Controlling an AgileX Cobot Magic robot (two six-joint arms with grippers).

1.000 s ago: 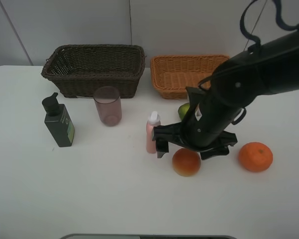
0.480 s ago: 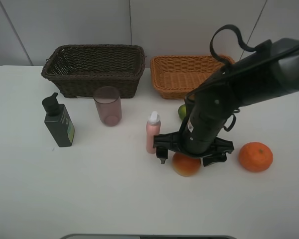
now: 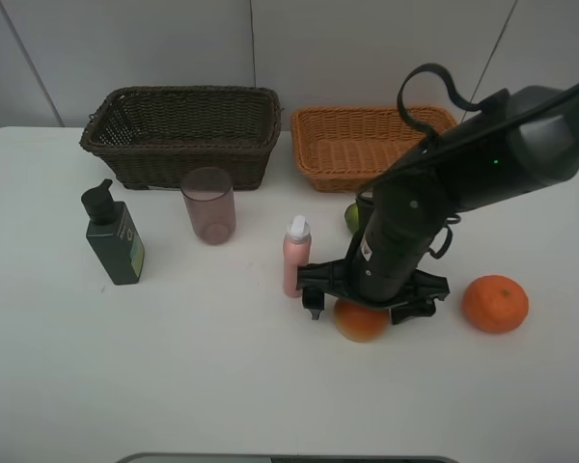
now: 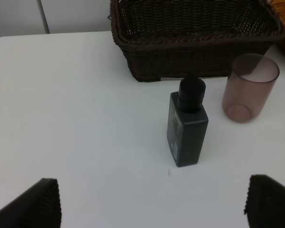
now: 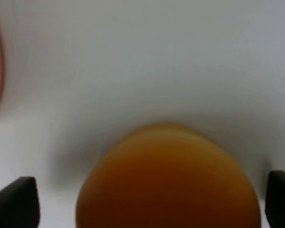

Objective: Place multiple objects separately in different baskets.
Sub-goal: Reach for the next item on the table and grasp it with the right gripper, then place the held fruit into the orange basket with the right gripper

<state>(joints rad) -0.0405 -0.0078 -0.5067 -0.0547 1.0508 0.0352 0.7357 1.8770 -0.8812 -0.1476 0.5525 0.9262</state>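
Both fingers of my right gripper reach down beside the red-orange fruit's middle (image 3: 362, 322) (image 5: 168, 190), near the white table, so it is now time to close on the fruit.
My right gripper (image 3: 367, 307) hangs open directly over the red-orange round fruit (image 3: 360, 322), one finger on each side of it. In the right wrist view the fruit (image 5: 168, 180) fills the space between the wide-apart fingertips (image 5: 14, 202). The orange (image 3: 495, 304) lies to the right. The green fruit (image 3: 352, 216) peeks out behind the arm. The pink bottle (image 3: 296, 256) stands just left of the gripper. The pinkish cup (image 3: 209, 205) and the dark green pump bottle (image 3: 113, 236) stand further left. My left gripper (image 4: 154, 204) is open, facing the pump bottle (image 4: 187, 126) and the cup (image 4: 249, 88).
The dark brown basket (image 3: 183, 135) and the light orange-brown basket (image 3: 367, 145) stand side by side at the back against the wall. The dark basket (image 4: 194, 38) also shows in the left wrist view, behind the pump bottle. The table is white.
The right arm has swung left and lowered, so its open fingers now straddle the red-orange fruit. Nothing else has moved.
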